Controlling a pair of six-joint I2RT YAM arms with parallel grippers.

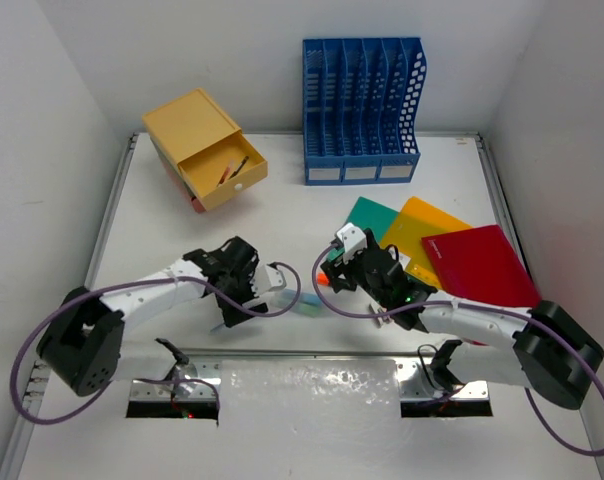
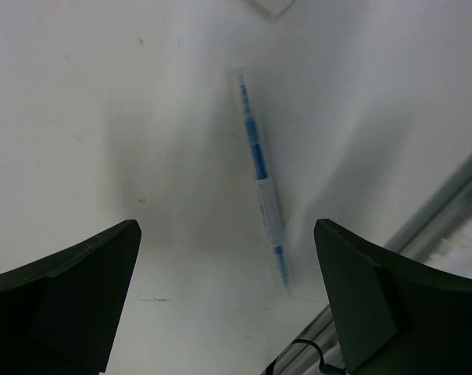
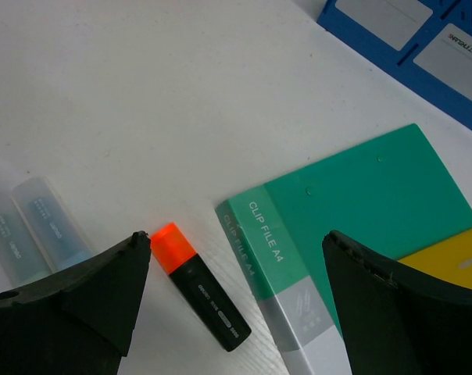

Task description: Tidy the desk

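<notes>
The blue pen will settle into the yellow box's drawer with both ends free, so the left gripper will reach it and grab it by its middle.
The white desk carries loose stationery. A blue pen lies flat on it, just ahead of my left gripper, which hangs open above it with nothing between its fingers. An orange-capped black highlighter lies beside a green clip file, and my right gripper stands open over both, holding nothing. In the top view the two grippers, left and right, face each other near the desk's middle front, with the highlighter under the right one.
A blue slotted file rack stands at the back. A yellow drawer box sits back left, its drawer pulled out. Green, yellow and red folders overlap at the right. Translucent blue caps lie left of the highlighter. A metal rail runs near the pen.
</notes>
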